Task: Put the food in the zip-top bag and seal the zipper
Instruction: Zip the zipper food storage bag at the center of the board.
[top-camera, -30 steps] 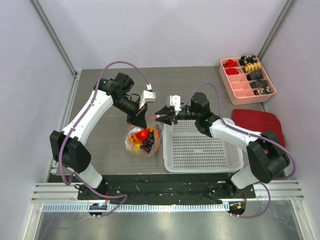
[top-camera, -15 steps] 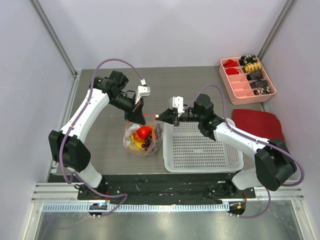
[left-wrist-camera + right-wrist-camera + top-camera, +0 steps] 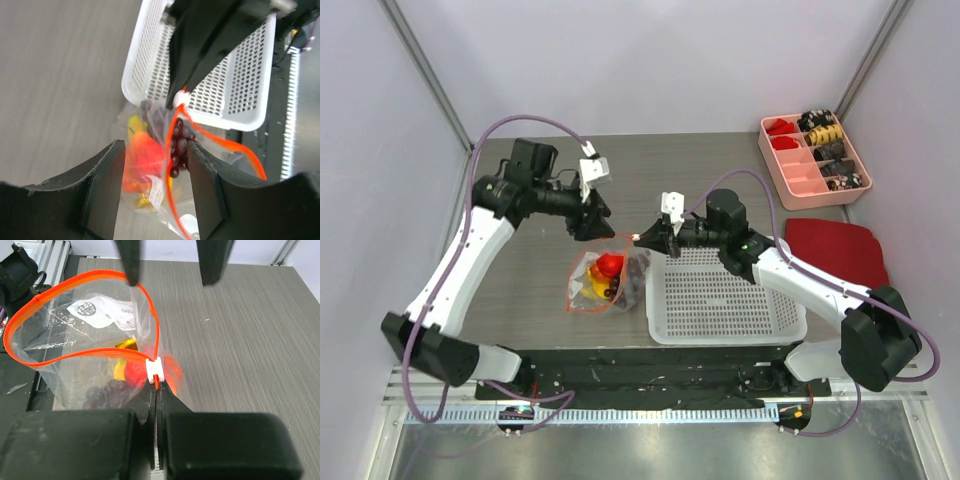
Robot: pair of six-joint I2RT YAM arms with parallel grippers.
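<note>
The zip-top bag needs to be sealed, so the robot's left gripper should next grab the white slider (image 3: 155, 370), with its fingers on both sides of the orange-red zipper (image 3: 100, 274) beside the right gripper.
The zip-top bag (image 3: 582, 296) lies on the table left of the basket, its mouth gaping. Inside it the food (image 3: 608, 268) shows: dark grapes (image 3: 181, 144), a red-orange fruit (image 3: 142, 159) and some yellow banana (image 3: 120, 367). The orange-red zipper (image 3: 100, 274) loops open, with a white slider (image 3: 155, 370) at its back right end. My right gripper (image 3: 156, 390) is shut on the zipper strip just beside that slider, holding this corner up. Over the bag my left gripper (image 3: 594, 220) hangs open, its fingers (image 3: 107, 185) either side of the zipper without touching.
A white perforated basket (image 3: 720, 300) stands right of the bag, under my right arm. A pink compartment tray (image 3: 802, 180) with rolled-up socks sits at the back right. In front of that tray lies a red cloth (image 3: 835, 245).
My right gripper closed on the zipper's end. My left gripper let go of the bag's rim, opened and drew back to the upper left. The bag sagged down and left.
</note>
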